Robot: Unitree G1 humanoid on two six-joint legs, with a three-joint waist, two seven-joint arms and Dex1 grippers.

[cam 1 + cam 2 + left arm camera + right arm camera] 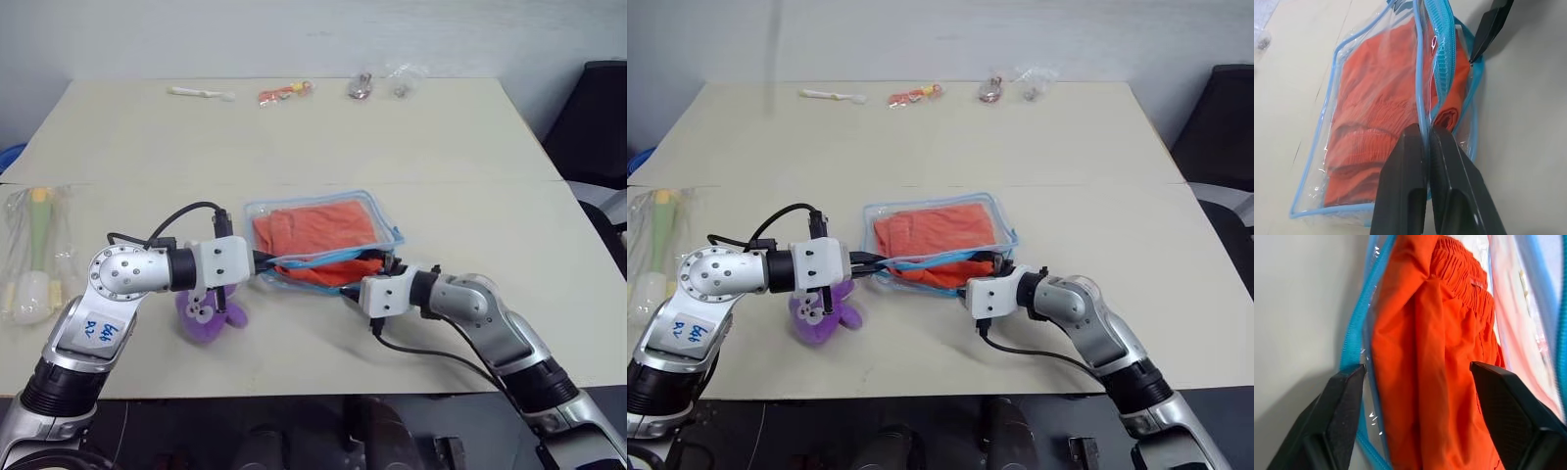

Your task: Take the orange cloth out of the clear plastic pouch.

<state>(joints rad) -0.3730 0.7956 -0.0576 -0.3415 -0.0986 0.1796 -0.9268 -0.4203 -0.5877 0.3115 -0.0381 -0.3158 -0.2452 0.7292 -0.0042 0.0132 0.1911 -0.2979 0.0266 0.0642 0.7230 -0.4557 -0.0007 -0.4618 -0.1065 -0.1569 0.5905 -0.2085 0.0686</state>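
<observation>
The rest of the orange cloth is covered by clear plastic (313,227), so my right gripper will next pinch the cloth by its fold at the pouch's opening (345,271).
The clear plastic pouch (294,204), trimmed in light blue, lies flat in the middle of the table with the orange cloth (318,230) folded inside it. My left gripper (1423,133) is shut on the blue zipper trim at the pouch's near edge and holds that edge lifted. From the right, my right gripper (1418,374) stands open at the pouch's mouth. One of its fingers (1344,396) is by the blue trim, the other is on the far side of the cloth's fold, and the cloth is between them, not clamped.
A purple plush bunny (208,315) lies under my left wrist. A clear bag with a green-white item (34,255) sits at the table's left edge. Small items (284,93) and crumpled wrappers (387,80) line the far edge. A dark chair (598,127) stands at the right.
</observation>
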